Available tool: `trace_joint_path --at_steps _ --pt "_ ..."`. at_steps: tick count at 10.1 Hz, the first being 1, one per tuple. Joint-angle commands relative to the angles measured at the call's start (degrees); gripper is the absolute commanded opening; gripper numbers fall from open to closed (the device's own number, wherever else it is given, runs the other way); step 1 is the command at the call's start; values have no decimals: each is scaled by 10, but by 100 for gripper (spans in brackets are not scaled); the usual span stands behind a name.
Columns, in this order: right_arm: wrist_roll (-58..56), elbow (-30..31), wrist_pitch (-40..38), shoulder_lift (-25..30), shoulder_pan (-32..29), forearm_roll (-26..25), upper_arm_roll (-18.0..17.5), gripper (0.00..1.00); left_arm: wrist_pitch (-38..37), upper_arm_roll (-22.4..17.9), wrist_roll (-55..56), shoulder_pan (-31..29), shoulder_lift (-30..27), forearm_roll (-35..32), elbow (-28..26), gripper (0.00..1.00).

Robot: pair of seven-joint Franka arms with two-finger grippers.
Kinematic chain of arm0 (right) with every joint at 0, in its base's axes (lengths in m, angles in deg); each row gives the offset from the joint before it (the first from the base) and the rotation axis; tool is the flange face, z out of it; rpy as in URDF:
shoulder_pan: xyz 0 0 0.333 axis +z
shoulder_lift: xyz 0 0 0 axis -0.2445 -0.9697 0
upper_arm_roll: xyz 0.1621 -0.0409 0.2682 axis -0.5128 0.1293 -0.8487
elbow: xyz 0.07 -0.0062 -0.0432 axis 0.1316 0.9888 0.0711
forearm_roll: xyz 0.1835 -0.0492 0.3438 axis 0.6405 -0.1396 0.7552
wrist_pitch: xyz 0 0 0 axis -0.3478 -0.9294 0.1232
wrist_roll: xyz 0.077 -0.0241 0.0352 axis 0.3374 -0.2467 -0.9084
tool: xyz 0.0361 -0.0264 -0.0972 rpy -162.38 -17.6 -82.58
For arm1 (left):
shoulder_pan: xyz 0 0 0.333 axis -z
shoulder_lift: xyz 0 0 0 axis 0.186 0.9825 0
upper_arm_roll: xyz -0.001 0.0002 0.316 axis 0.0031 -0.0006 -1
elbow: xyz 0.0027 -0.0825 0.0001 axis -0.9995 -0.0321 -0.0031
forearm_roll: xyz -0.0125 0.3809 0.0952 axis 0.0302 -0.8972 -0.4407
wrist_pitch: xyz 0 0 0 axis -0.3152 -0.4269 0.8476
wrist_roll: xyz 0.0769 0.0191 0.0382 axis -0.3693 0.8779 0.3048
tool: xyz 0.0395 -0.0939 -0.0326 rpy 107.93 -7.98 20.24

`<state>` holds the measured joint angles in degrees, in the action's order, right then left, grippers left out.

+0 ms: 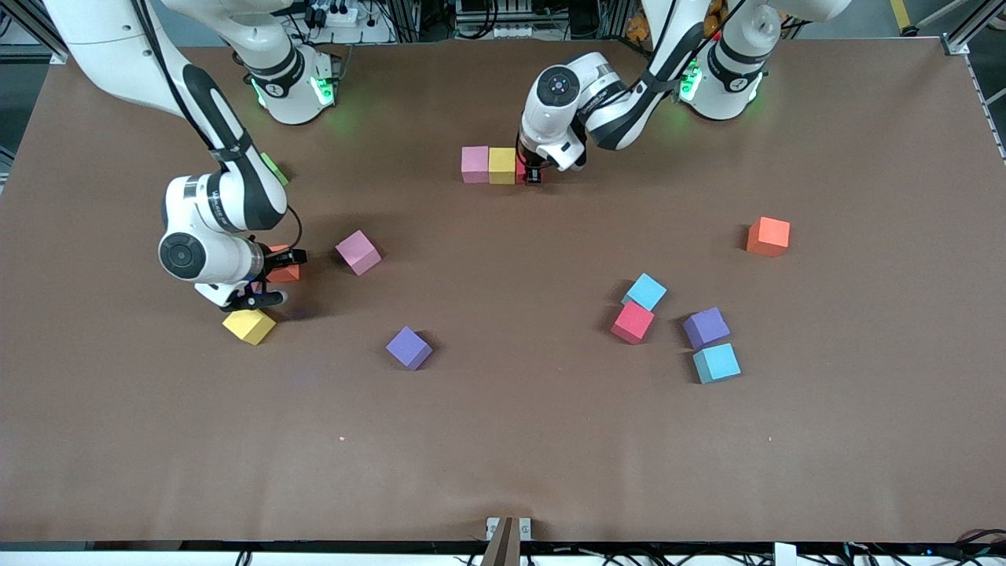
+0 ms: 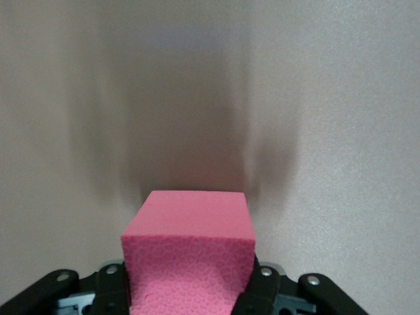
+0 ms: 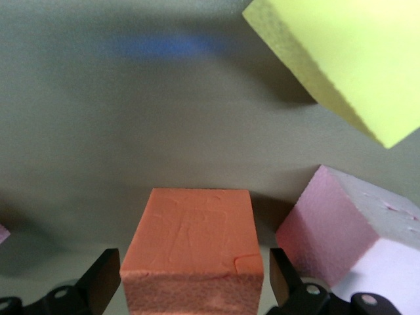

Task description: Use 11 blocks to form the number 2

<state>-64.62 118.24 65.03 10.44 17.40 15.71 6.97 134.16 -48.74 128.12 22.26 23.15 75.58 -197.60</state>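
Observation:
In the right wrist view my fingers stand on either side of the orange block [image 3: 190, 236], and closing now would catch the block, so my right gripper closes next.
A pink block [image 1: 475, 164] and a yellow block [image 1: 502, 165] stand side by side in a row near the robots' bases. My left gripper [image 1: 533, 171] is at the row's end toward the left arm, shut on a red block [image 2: 190, 256] that sits beside the yellow one. My right gripper [image 1: 281, 275] is low over the table. Its open fingers [image 3: 105, 279] stand on either side of an orange block [image 3: 193, 252], with small gaps. Loose on the table are a pink block [image 1: 358, 251], a yellow one [image 1: 249, 325] and a purple one [image 1: 409, 347].
Toward the left arm's end lie an orange block [image 1: 768, 237], a light blue one [image 1: 645, 292], a red one [image 1: 633, 322], a purple one [image 1: 706, 327] and a light blue one [image 1: 716, 362]. A green cube [image 1: 274, 168] shows partly beside the right arm.

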Motion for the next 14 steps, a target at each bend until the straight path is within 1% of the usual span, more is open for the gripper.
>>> trace_joint_path --at_steps 1,2,3,4,5,6,8,9,10,12,13,14 --pt "-7 -3 14 -13 -13 0 -6 100 8 2 5 1 8 -8 6 43" --pt "-7 -3 14 -13 -13 0 -6 100 8 2 4 2 9 -14 7 99" --pt "-7 -3 14 -13 -12 0 -6 100 6 2 4 2 7 -30 6 100" --pt "-7 -3 14 -13 -12 0 -6 74 3 2 4 2 4 -34 5 100" --pt "-7 -3 14 -13 -12 0 -6 26 1 3 4 2 1 -34 5 100" --pt "-7 -3 14 -12 -12 0 -6 9 0 4 4 2 -6 -34 5 100" --pt "-6 -9 8 -5 -10 0 -8 7 -19 12 3 0 -23 -35 5 100" --pt "-5 -9 4 11 -5 0 -10 7 -31 22 3 -3 -38 -35 4 100" --pt "-4 -16 -21 27 3 0 -15 7 -45 26 2 -7 -59 -35 -1 100" --pt "0 -67 -116 43 4 0 -36 7 -76 35 -1 -14 -80 -34 3 100" --pt "0 -81 -135 47 6 1 -42 7 -86 35 -14 -20 -93 -34 4 100" --pt "3 -82 -136 51 6 1 -56 7 -97 35 -47 -35 -102 -34 6 100"
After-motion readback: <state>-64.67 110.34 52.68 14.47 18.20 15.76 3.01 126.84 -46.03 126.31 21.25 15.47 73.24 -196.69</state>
